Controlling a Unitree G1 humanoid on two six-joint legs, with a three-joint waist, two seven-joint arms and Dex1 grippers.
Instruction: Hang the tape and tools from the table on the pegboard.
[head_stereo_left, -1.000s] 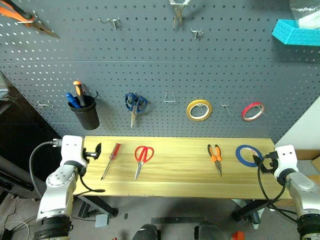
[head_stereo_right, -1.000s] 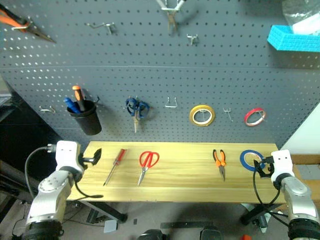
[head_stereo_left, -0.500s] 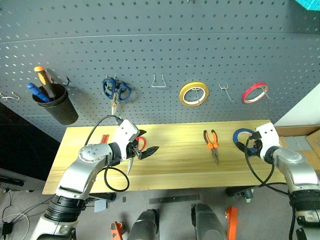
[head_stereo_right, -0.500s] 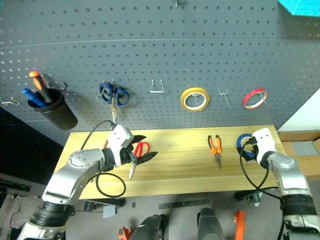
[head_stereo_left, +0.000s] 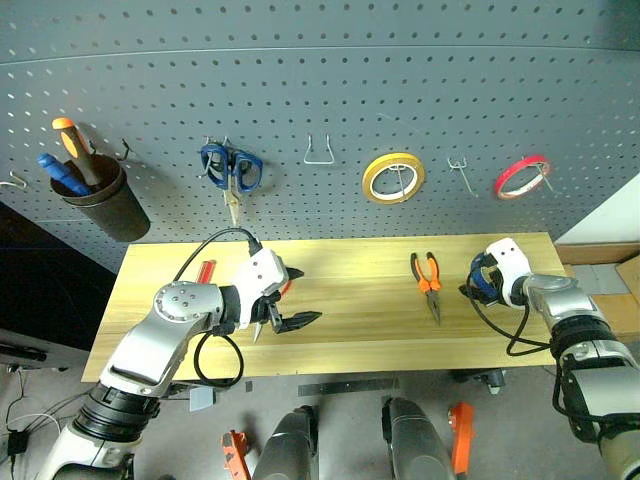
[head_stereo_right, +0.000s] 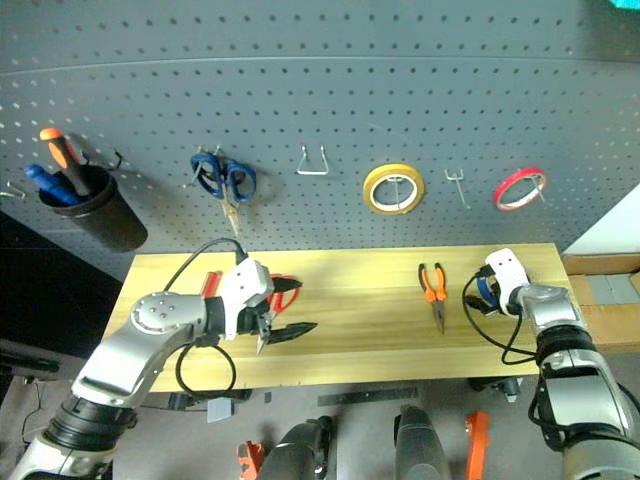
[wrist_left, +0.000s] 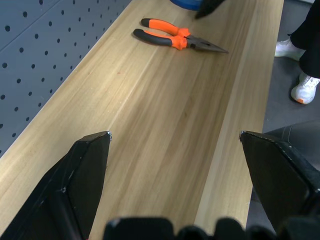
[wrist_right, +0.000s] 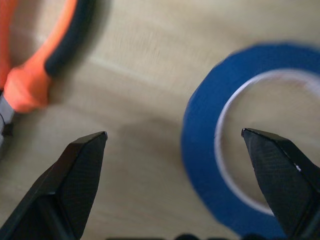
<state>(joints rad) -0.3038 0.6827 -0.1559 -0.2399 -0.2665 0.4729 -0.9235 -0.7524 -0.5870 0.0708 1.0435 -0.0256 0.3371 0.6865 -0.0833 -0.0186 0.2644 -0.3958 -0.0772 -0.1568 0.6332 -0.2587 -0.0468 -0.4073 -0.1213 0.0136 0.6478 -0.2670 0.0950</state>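
Observation:
My right gripper's fingers straddle the blue tape's band (head_stereo_left: 484, 280) (wrist_right: 200, 140) above the wood, so it is time to close now. Closing now would catch the tape.
The dark blue tape (wrist_right: 199, 150) lies flat at the right end of the table (head_stereo_left: 360, 335). My right gripper (head_stereo_left: 478, 282) hovers open just above it, one finger over the roll and the other toward the orange-and-black pliers (head_stereo_left: 427, 276). My left gripper (head_stereo_left: 303, 296) stands open over the table's left half, pointing right along the top, with nothing between its fingers. It covers most of the red-handled scissors (head_stereo_right: 286, 288). The red screwdriver (head_stereo_left: 207, 272) peeks out behind the left arm. The grey pegboard (head_stereo_left: 420, 90) rises behind the table.
On the pegboard hang a black cup (head_stereo_left: 100, 205) with screwdrivers, blue-handled scissors (head_stereo_left: 231, 170), a yellow roll (head_stereo_left: 393, 178) and a red roll (head_stereo_left: 522, 176). Bare wire hooks (head_stereo_left: 318, 155) sit between them. A person's shoes (wrist_left: 305, 86) stand beyond the table's front edge.
The head camera has tilted down. My left gripper swung from the table's left end rightward over the scissors. My right gripper moved left from the table's right end over the blue tape.

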